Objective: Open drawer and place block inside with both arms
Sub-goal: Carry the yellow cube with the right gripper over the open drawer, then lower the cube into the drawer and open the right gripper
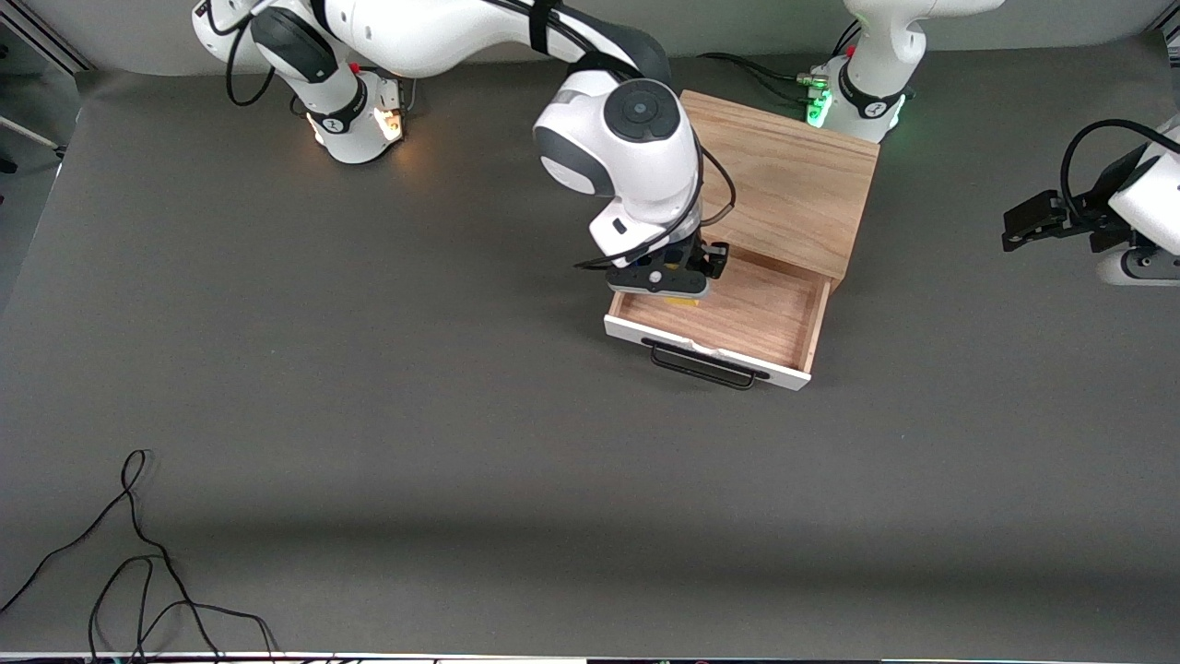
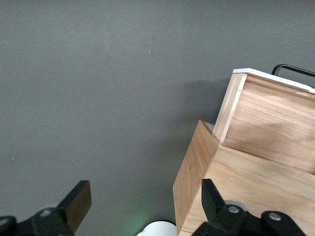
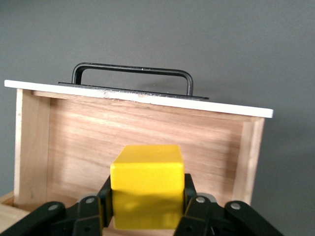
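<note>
The block still hangs above the drawer's wooden bottom, so my right gripper now keeps hold of the yellow block (image 1: 682, 301) (image 3: 146, 172) until I lower it onto that bottom.
The drawer (image 1: 737, 318) stands pulled out of the light oak box (image 1: 793, 175), its white front panel (image 3: 147, 101) and black bar handle (image 1: 705, 364) toward the front camera. My right gripper (image 1: 668, 288) is still above the drawer close to the box and is shut on the yellow block (image 3: 146, 172). Its two fingers (image 3: 105, 196) press on the block's sides over the drawer's wooden floor (image 3: 138, 132). I cannot tell whether the block touches the floor. My left gripper (image 2: 145, 201) waits open and empty above the table at the left arm's end, beside the box (image 2: 256, 196).
A loose black cable (image 1: 138, 563) lies on the grey table near the front camera, toward the right arm's end. The two arm bases (image 1: 355, 115) stand along the table's edge farthest from that camera.
</note>
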Controlling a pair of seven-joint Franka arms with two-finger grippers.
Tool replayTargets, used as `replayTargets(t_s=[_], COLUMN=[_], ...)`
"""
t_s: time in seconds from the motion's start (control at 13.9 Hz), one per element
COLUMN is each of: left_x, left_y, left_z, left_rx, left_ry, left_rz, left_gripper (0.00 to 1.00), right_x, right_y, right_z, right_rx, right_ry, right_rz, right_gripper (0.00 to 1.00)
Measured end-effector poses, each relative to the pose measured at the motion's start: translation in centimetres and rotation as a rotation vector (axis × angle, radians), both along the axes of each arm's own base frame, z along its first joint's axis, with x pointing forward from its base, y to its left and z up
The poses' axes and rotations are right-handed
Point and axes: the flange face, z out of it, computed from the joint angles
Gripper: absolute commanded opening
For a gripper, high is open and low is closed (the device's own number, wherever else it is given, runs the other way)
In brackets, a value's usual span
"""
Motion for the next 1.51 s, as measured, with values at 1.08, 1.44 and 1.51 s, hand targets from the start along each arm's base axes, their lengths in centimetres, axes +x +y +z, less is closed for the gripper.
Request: replayTargets(t_s=[1.08, 1.44, 1.51], left_x=[0.0, 0.0, 0.0], left_y=[0.0, 0.0, 0.0], left_z=[-0.3, -0.3, -0.3], left_rx=[0.0, 0.0, 0.0], left_ry=[0.006, 0.006, 0.006], left_rz=[-0.001, -0.001, -0.001], left_gripper=[1.0, 1.0, 1.0], right_x=[-1.3, -1.3, -1.3], right_y=[2.1, 2.5, 2.6], right_z=[-5.7, -6.9, -7.0], right_rx=[-0.007, 0.009, 0.009], right_ry=[0.02, 0.021, 0.018], right_rz=[-0.098, -0.116, -0.115], right_gripper=[0.51, 1.0, 1.0])
